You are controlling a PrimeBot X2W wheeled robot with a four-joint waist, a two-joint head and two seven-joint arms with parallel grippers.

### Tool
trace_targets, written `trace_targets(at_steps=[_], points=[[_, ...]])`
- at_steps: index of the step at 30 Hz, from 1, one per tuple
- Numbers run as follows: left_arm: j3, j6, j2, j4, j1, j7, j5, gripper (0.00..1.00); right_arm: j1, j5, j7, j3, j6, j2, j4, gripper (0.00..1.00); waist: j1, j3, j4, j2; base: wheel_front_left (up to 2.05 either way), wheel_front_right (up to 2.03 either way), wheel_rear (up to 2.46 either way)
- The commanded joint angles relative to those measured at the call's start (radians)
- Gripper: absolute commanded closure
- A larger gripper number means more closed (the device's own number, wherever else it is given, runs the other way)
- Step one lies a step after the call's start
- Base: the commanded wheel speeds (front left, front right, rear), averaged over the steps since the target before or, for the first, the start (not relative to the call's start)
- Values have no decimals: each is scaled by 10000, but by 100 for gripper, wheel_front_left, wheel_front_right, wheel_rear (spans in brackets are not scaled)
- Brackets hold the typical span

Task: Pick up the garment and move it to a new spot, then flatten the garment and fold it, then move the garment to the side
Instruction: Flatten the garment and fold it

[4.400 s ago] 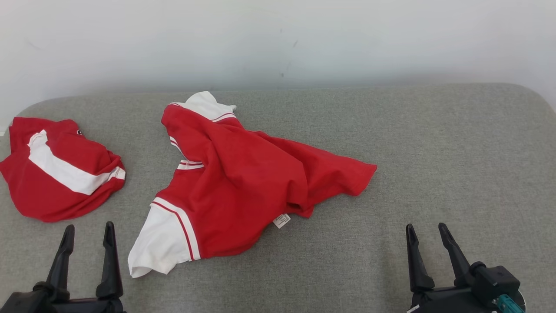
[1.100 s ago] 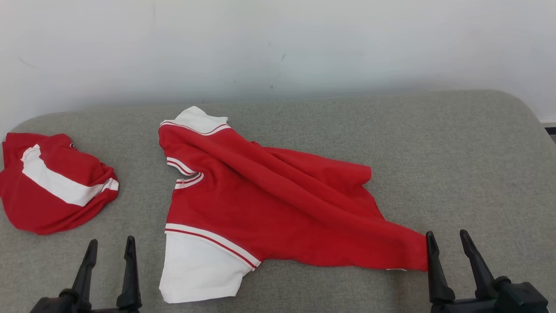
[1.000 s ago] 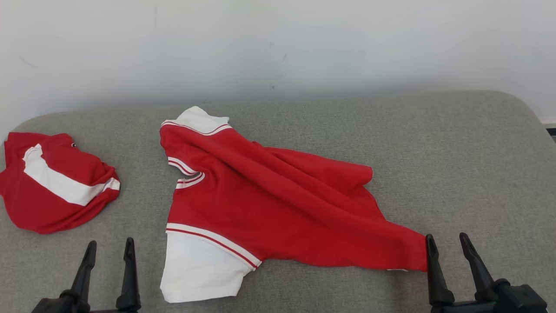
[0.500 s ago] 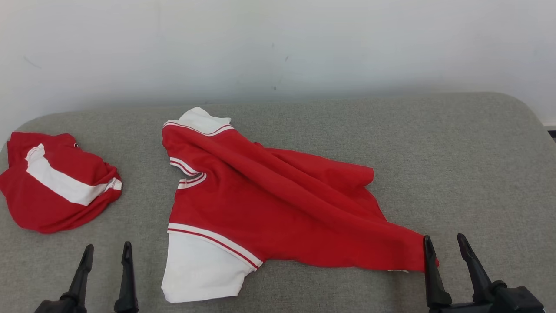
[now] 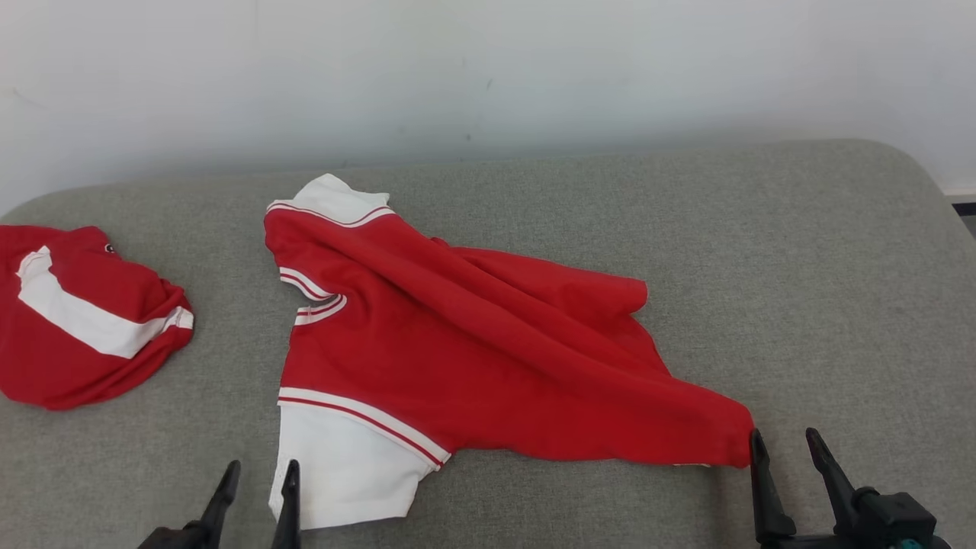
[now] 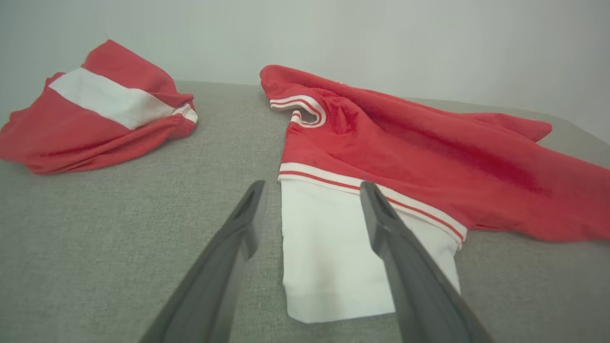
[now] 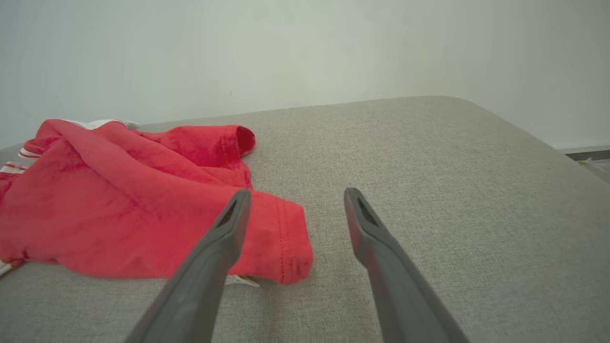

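I should grab the red shirt by its hem corner (image 5: pixel 739 442) next with my right gripper. Then I can flatten the shirt on the grey table (image 5: pixel 823 302).
The garment (image 5: pixel 473 358) is a red shirt with white sleeves, lying partly spread and wrinkled on the grey table. Its near white sleeve (image 5: pixel 343 465) points to the front edge; its red hem corner (image 5: pixel 724 442) reaches toward the lower right. My left gripper (image 5: pixel 255 476) stands open at the sleeve's left edge; in the left wrist view that gripper (image 6: pixel 310 190) has the white sleeve (image 6: pixel 329 247) lying between its fingers. My right gripper (image 5: pixel 785 446) is open just right of the hem corner; in its own wrist view the right gripper (image 7: pixel 295 195) straddles that hem corner (image 7: pixel 286 247).
A second red and white garment (image 5: pixel 72 316) lies bunched at the far left of the table, also in the left wrist view as the bunched garment (image 6: pixel 95 124). The grey table (image 5: pixel 823 290) runs bare to the right. A white wall (image 5: pixel 488 69) stands behind.
The head camera has shifted, so the whole picture moved. My left gripper has come right, up to the white sleeve. The right gripper stays by the hem corner, both still open.
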Motion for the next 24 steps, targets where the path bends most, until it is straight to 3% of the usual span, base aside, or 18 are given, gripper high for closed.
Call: trace_targets(at_steps=[1,19,21,22,23,24], points=[[-126,14,54,299,-149,-7,-99,0,-193,82,-42,13,-23,-81,308,0,0,150,-66,0,0,0,0],[-349,14,84,3015,-1382,-6,-823,0,-1703,1670,-46,897,-23,197,2776,0,0,941,-248,0,0,0,0],[-591,12,53,3399,-1525,22,-1011,0,-1752,1963,-38,1139,-23,223,3121,65,0,949,-223,0,0,0,0],[-719,12,27,3588,-1584,31,-1149,20,-1818,2110,-35,1244,-23,226,3246,82,0,944,-218,0,0,0,0],[-860,11,-1,3773,-1625,43,-1276,61,-1879,2291,-35,1355,-23,227,3344,100,0,932,-217,0,0,0,0],[-978,-3,-7,3904,-1659,56,-1401,76,-1898,2522,-34,1481,-23,243,3486,100,0,921,-220,0,0,0,0]])
